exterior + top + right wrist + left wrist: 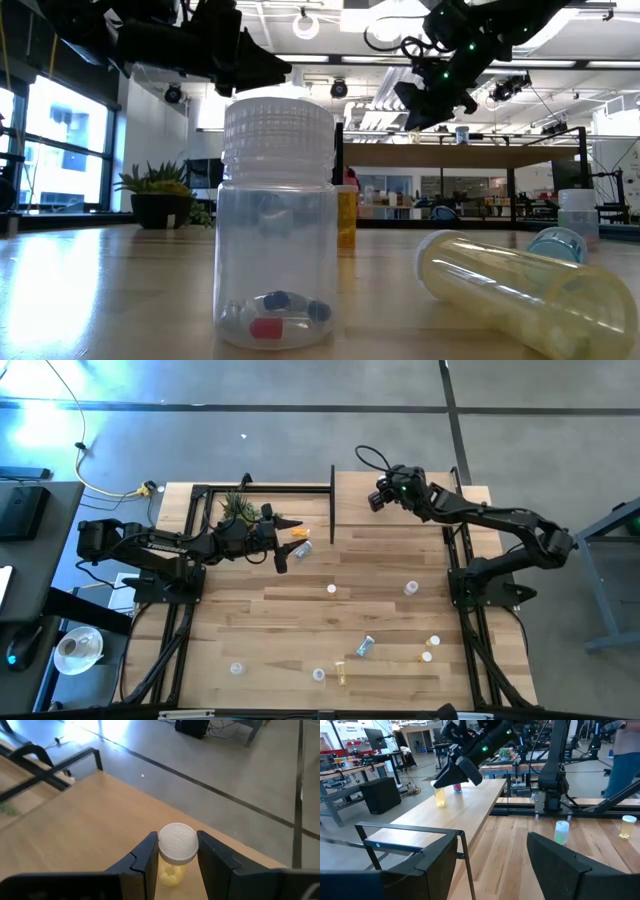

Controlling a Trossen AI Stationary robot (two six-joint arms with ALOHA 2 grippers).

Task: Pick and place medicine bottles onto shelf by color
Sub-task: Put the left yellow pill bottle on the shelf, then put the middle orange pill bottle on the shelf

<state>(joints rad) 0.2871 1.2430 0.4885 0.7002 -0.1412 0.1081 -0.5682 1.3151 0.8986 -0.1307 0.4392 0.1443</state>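
Note:
The yellow bottle's base (171, 876) is on the pale shelf board (112, 837) in the right wrist view, so the bottle would stay standing. My right gripper needs to let go of the bottle now.
My right gripper (177, 855) is over the far part of the pale wooden shelf (420, 520), shut on a yellow bottle with a white cap (176, 842). The bottle also shows in the left wrist view (440, 797). A small reddish bottle (457, 788) stands on the shelf behind it. My left gripper (281, 550) is open and empty above the table near the shelf's left end. It is beside an orange bottle (300, 532) and a pale bottle (299, 550). Several more bottles are scattered over the near half of the table, such as a clear one (275, 230). My right gripper pinches the yellow bottle's white cap (176, 840) between its two fingers, one on each side. The fingers (451, 774) slant down at it from above. The bottle is upright, and its base (440, 805) appears to stand on the shelf board.
A potted plant (238, 508) stands at the far left of the table behind my left arm. The shelf's black frame (415, 840) is right in front of my left gripper. Loose bottles stand or lie at the table's middle (332, 589) and near side (365, 646). A person (625, 750) stands beyond the table.

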